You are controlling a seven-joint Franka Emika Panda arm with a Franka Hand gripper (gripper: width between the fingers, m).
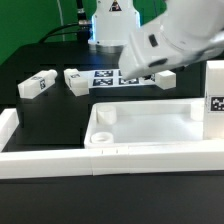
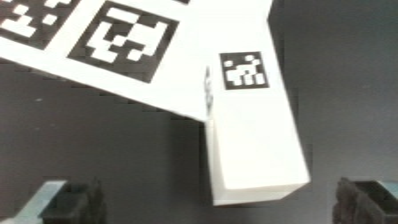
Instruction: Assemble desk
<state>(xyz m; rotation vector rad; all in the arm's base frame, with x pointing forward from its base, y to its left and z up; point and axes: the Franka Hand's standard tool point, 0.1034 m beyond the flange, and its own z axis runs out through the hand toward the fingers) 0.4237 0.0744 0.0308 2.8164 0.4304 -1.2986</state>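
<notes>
My gripper's fingers are above the leg's near end (image 2: 260, 185) and would miss the leg if they closed now. My gripper should go about 3 cm toward the leg's far end and about 2 cm lower first and then close on the leg.
The desk top (image 1: 140, 125) is a large white tray with a raised rim and round corner sockets, lying at the front of the table. Two white tagged legs (image 1: 37, 85) (image 1: 76, 80) lie at the exterior view's left, and another leg (image 1: 214, 95) stands upright at its right. A further leg (image 2: 249, 130) lies partly over the edge of the marker board (image 2: 107, 40), its tag facing up. My gripper (image 2: 217, 205) is open above this leg's near end. The dark fingers (image 2: 63, 200) stand wide on either side and do not touch it.
White border rails (image 1: 40, 160) run along the table's front and the exterior view's left. The arm's white body (image 1: 165, 40) hangs over the back right and hides part of the marker board (image 1: 112, 78). A white robot base (image 1: 112, 20) stands behind.
</notes>
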